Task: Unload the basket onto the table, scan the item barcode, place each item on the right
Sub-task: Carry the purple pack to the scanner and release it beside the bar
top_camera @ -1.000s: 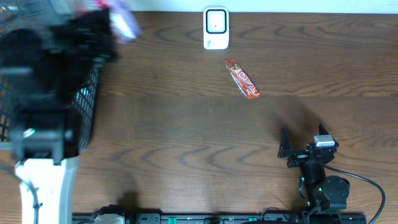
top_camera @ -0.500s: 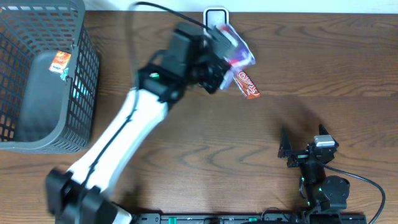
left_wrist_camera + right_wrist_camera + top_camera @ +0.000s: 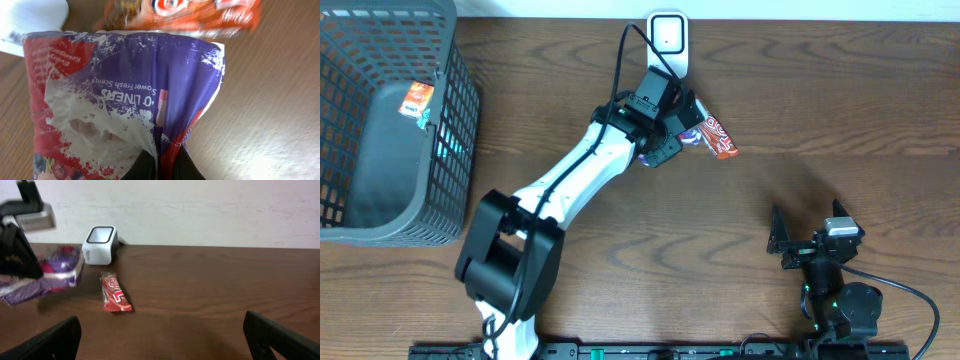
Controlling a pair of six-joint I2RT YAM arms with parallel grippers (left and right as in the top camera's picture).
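Observation:
The packet (image 3: 691, 136) hangs tilted above the wood near the scanner, so the robot's left gripper should keep holding it and first move about 5 cm to the right and about 4 cm down, then let go. It would drop short if the gripper let go now.
My left gripper (image 3: 672, 128) is shut on the edge of a purple, red and white packet of liners (image 3: 130, 95), pinched between its black fingertips. It holds the packet (image 3: 691, 136) just in front of the white barcode scanner (image 3: 667, 45) at the table's far edge. From the right wrist view the packet (image 3: 50, 277) hangs left of the scanner (image 3: 100, 244). My right gripper (image 3: 807, 222) stands open near the front right, with nothing between its fingers (image 3: 55, 340).
A red snack bar (image 3: 720, 138) lies on the wood right beside the held packet and shows again in the right wrist view (image 3: 115, 294). A dark mesh basket (image 3: 460, 130) with an item inside stands at the far left.
The left arm swung from the basket on the left across to the scanner, carrying the packet, and now holds it lower and closer to the red bar. The right arm has not moved.

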